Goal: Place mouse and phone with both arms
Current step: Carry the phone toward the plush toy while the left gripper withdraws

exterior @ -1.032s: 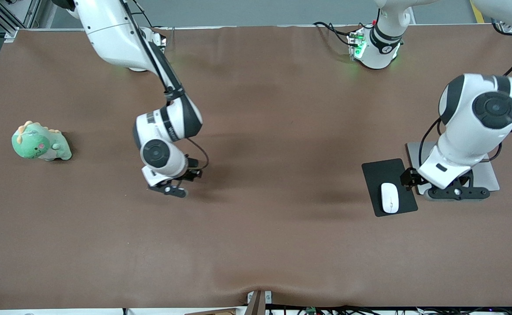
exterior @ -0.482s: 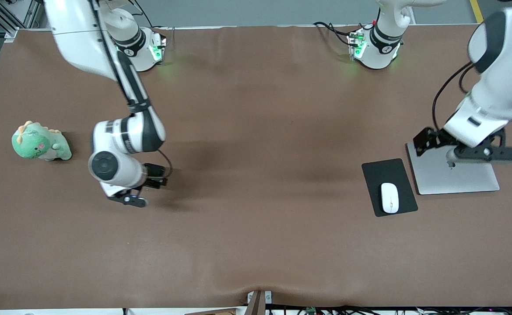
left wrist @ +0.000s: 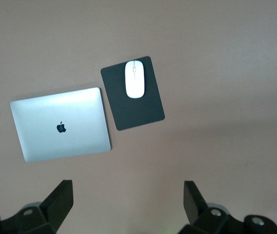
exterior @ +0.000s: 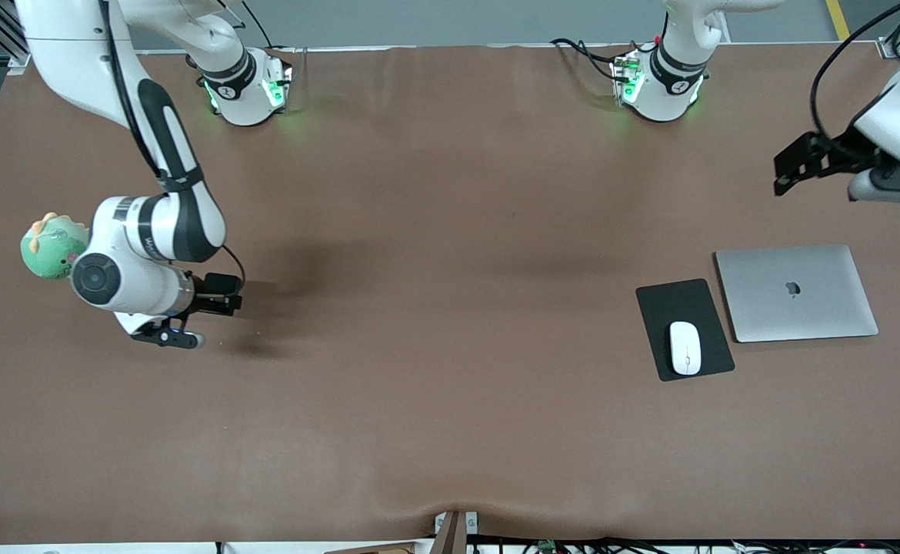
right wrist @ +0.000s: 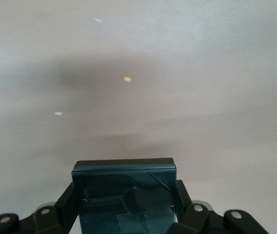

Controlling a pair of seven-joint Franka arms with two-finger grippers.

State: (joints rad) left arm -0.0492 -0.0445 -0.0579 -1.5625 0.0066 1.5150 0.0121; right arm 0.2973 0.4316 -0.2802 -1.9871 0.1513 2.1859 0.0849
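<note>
I should keep holding the phone (right wrist: 124, 192) with my right gripper and move it about 14 cm toward the plush toy and about 7 cm down before I let go. The phone hangs above the table with its shadow apart from it, so it would fall if I opened now.
The white mouse (exterior: 685, 348) lies on a black mat (exterior: 681, 304) toward the left arm's end of the table; in the left wrist view the mouse (left wrist: 135, 79) sits near one end of the mat (left wrist: 138, 109). My left gripper (exterior: 892, 185) hangs open and empty over bare table near the laptop, its fingertips (left wrist: 64, 187) wide apart around the gap (left wrist: 128, 187). My right gripper (exterior: 165, 336) is low over the table beside the plush toy, shut on the phone (right wrist: 124, 192), a glossy black slab upright between the jaws (right wrist: 124, 207).
A closed silver laptop (exterior: 796, 292) lies beside the mat. A green plush dinosaur (exterior: 46, 246) sits at the right arm's end, partly covered by the right wrist. Brown cloth covers the whole table.
The right arm swung with the phone toward the plush toy. The left arm lifted away from over the laptop toward the table's corner, uncovering the laptop. The mouse stayed put.
</note>
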